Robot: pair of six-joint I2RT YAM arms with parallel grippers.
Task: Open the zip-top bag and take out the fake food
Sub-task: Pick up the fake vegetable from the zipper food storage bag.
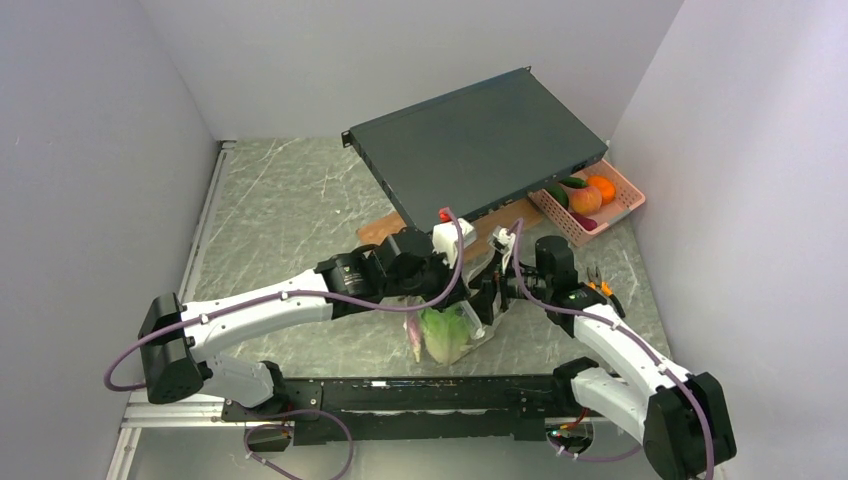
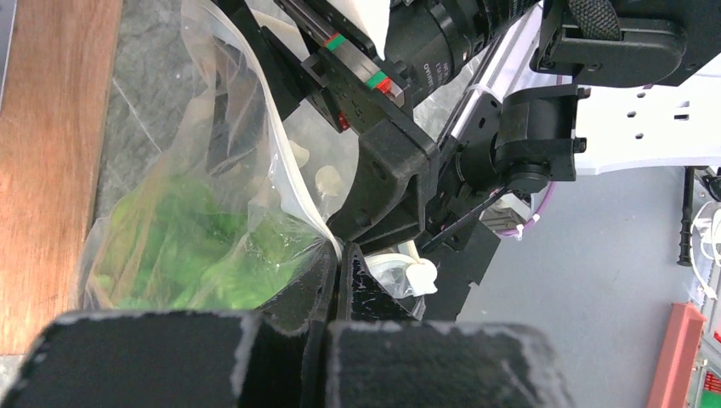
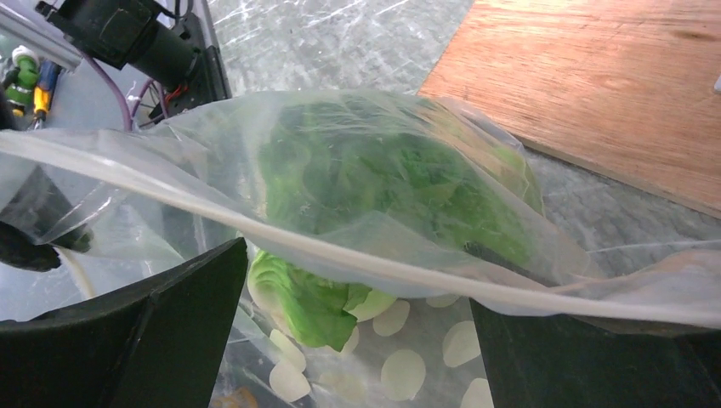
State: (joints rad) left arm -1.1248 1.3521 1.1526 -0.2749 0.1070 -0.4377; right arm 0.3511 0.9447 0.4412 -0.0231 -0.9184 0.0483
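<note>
My right gripper grabs the leafy green piece by its leaf edge at the bag's opening [image 1: 460,322] [image 3: 334,309] next, clear of the bag's zip, to remove the piece.
The clear zip-top bag [image 1: 452,330] hangs just above the table between the two arms, with a leafy green piece of fake food [image 1: 444,336] inside. My left gripper [image 2: 340,255] is shut on one edge of the bag [image 2: 246,170], and the green leaves [image 2: 187,246] show through the plastic to its left. My right gripper [image 3: 357,276] stands open at the bag's mouth. The whitish zip strip [image 3: 340,255] runs across in front of its fingers, and the leafy piece [image 3: 383,178] lies behind it. In the top view the right gripper [image 1: 495,290] is close beside the left gripper [image 1: 462,298].
A large black flat case [image 1: 480,145] leans across the back. Its near edge rests over a wooden board [image 1: 385,228]. A pink basket [image 1: 625,205] at the back right holds more toy fruit. Orange-handled pliers [image 1: 600,285] lie by the right arm.
</note>
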